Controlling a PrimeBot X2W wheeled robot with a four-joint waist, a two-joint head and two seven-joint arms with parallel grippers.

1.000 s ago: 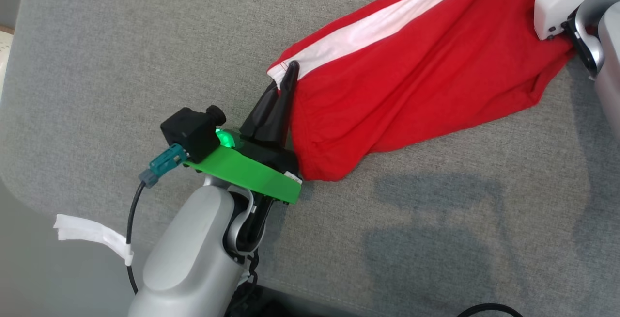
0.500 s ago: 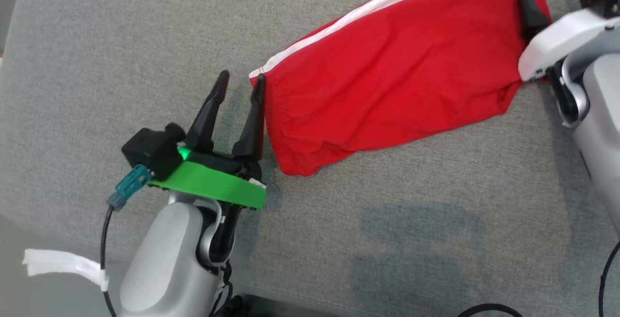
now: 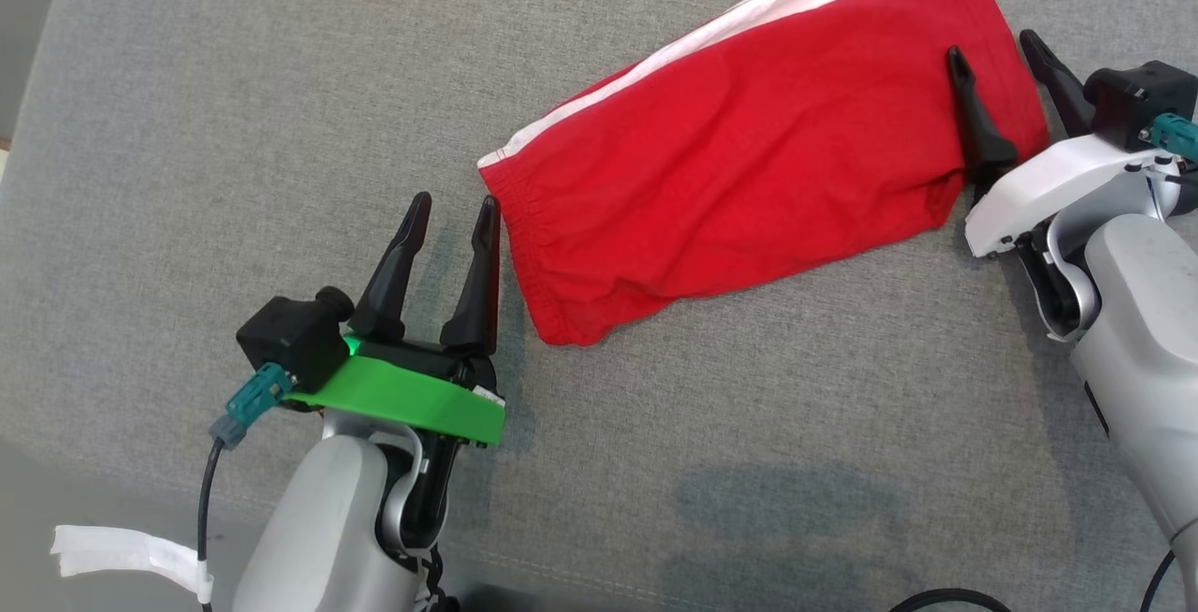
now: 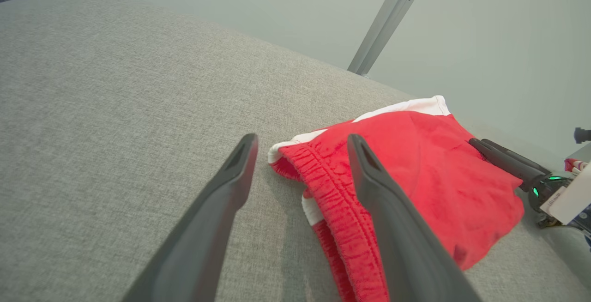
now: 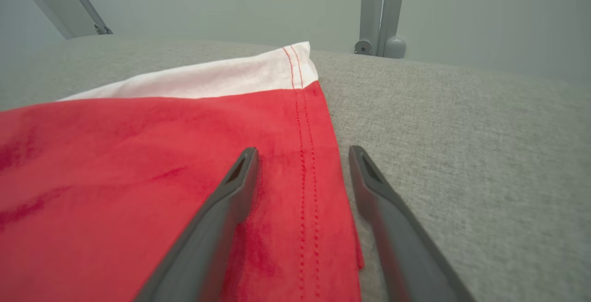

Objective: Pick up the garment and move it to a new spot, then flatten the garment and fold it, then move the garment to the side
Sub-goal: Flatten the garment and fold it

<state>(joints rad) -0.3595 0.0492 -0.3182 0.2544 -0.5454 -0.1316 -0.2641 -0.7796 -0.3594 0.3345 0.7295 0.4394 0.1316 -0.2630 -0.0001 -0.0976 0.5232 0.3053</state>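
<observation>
My right gripper grabs the stitched leg hem (image 3: 1008, 62) of the red shorts next, to fold them over onto their elastic waistband (image 3: 528, 253).
The garment (image 3: 749, 163) is a pair of red shorts with a white side stripe, lying flat and slanted on the grey surface. My left gripper (image 3: 454, 205) stands open just left of the elastic waistband (image 4: 332, 200), holding nothing. My right gripper (image 3: 994, 43) is open at the hemmed leg end, straddling the hem edge (image 5: 307, 154) with one finger over the red cloth and one over the bare surface. In the left wrist view the right gripper's fingers (image 4: 503, 159) lie at the far end of the garment (image 4: 429, 163).
The grey fabric-covered surface (image 3: 281, 79) stretches wide on every side of the shorts. A metal post (image 5: 378, 11) stands behind its far edge, and a slanted rail (image 4: 388, 20) rises behind it. A white tag (image 3: 122, 551) hangs from the left arm's cable.
Both grippers were shut on the lifted garment; they have opened and let go. The shorts now lie flat, and both grippers have drawn back a little from its ends.
</observation>
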